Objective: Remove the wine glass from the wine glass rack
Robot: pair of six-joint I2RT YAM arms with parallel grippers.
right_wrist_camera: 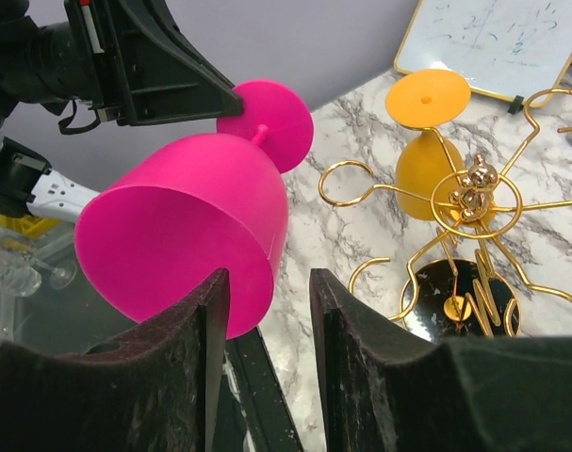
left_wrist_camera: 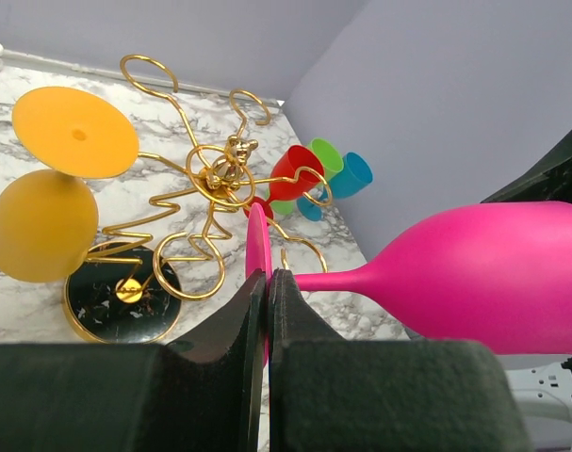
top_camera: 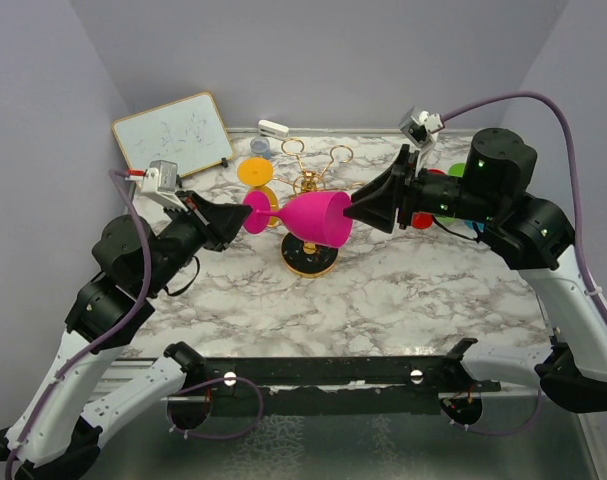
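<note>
I will next grab the pink wine glass by its bowl's rim with my right gripper, so its round foot will be free to rest on the tabletop once my left gripper lets go of it.
A pink wine glass hangs on its side in the air in front of the gold wine glass rack. My left gripper is shut on the glass's round foot, with the stem and bowl pointing right. My right gripper is open at the bowl's mouth. In the right wrist view its fingers straddle the near side of the rim. An orange wine glass still hangs upside down on the rack.
The rack's black gold-rimmed base stands on the marble table under the pink glass. A whiteboard leans at the back left. Red, green and blue cups stand upright at the back right, behind my right arm.
</note>
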